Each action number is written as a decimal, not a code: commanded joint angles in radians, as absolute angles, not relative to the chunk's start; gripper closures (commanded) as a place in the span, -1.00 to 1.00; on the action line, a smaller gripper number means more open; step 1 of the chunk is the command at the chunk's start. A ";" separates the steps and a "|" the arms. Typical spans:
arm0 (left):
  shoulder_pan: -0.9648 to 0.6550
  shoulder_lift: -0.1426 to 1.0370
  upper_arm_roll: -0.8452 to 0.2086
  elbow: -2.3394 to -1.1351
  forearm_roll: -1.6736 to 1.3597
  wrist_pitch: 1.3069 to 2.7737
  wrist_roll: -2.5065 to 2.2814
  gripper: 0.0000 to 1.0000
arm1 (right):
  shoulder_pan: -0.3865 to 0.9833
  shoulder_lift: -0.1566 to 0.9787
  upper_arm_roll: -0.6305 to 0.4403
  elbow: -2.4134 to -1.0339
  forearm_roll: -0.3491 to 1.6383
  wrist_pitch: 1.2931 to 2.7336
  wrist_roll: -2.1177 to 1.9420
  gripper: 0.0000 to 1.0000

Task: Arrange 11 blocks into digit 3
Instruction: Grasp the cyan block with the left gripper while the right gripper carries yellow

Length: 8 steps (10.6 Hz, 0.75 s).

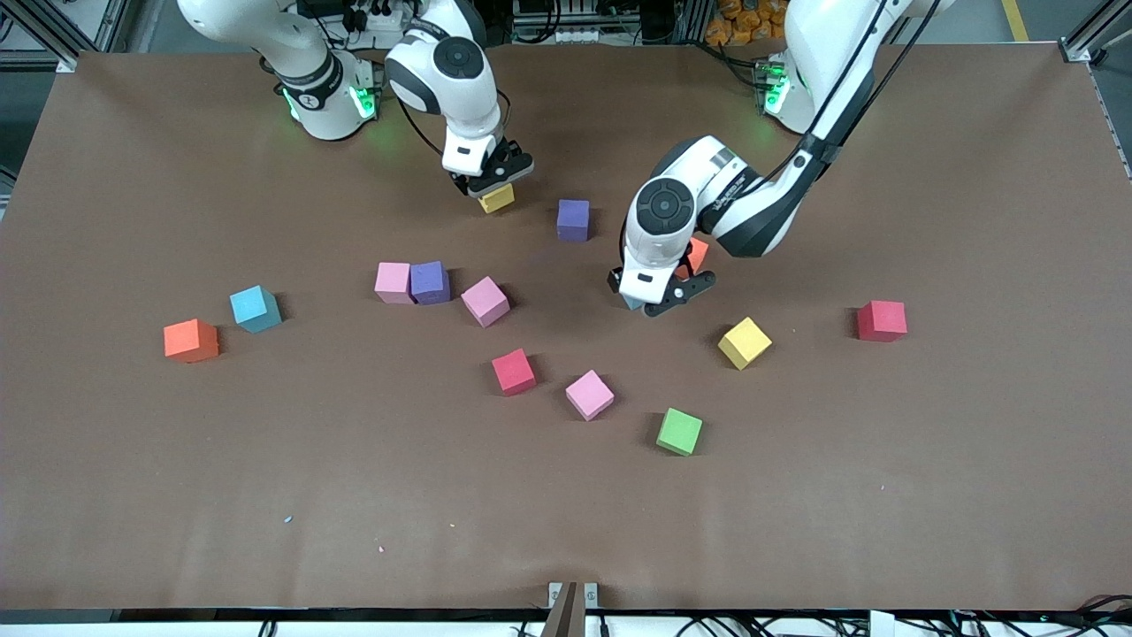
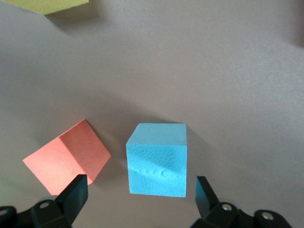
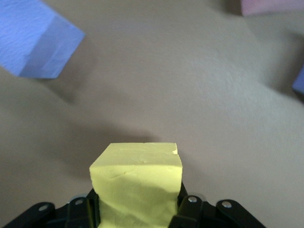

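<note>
My left gripper's fingers stop short of the blue block's sides, so it should move down about 5 cm next, and only then close on the block.
My right gripper [image 1: 489,184] is shut on a yellow block [image 1: 497,198] [image 3: 137,180], low over the table near the right arm's base. A purple block [image 1: 573,219] [image 3: 38,40] lies beside it. My left gripper [image 1: 659,298] [image 2: 141,197] is open above a blue block [image 2: 156,159] [image 1: 631,303] without touching it. An orange block [image 2: 66,159] [image 1: 697,255] sits right by one finger. A pink block [image 1: 393,282] and a purple block [image 1: 430,282] touch side by side, with another pink block [image 1: 485,301] close by. No digit 3 is in view.
Loose blocks nearer the front camera: red [image 1: 514,371], pink [image 1: 589,395], green [image 1: 679,431], yellow [image 1: 744,342]. Another red block [image 1: 881,320] lies toward the left arm's end. A blue block [image 1: 255,308] and an orange one [image 1: 190,341] lie toward the right arm's end.
</note>
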<state>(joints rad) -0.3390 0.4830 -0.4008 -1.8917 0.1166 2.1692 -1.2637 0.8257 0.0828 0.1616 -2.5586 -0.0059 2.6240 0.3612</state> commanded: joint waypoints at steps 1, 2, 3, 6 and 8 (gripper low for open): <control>-0.336 0.491 -0.405 -1.896 0.103 2.191 -1.281 -1.00 | 0.805 0.071 0.169 -2.553 -0.028 2.618 0.138 1.00; -0.333 0.495 -0.405 -1.898 0.103 2.200 -1.281 -1.00 | 0.805 0.072 0.169 -2.548 -0.032 2.623 0.099 1.00; -0.337 0.506 -0.403 -1.899 0.103 2.212 -1.284 -1.00 | 0.805 0.081 0.170 -2.530 -0.064 2.632 0.051 1.00; -0.336 0.532 -0.403 -1.919 0.106 2.270 -1.299 -1.00 | 0.801 0.150 0.169 -2.447 -0.176 2.634 -0.073 1.00; -0.333 0.541 -0.403 -1.921 0.107 2.275 -1.299 -1.00 | 0.761 0.202 0.167 -2.393 -0.265 2.634 -0.162 1.00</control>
<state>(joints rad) -0.3372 0.5419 -0.4003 -1.9115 0.1166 2.2585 -1.2836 0.8024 0.1401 0.1601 -2.4548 -0.2009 2.6345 -0.0902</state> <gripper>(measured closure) 0.000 0.432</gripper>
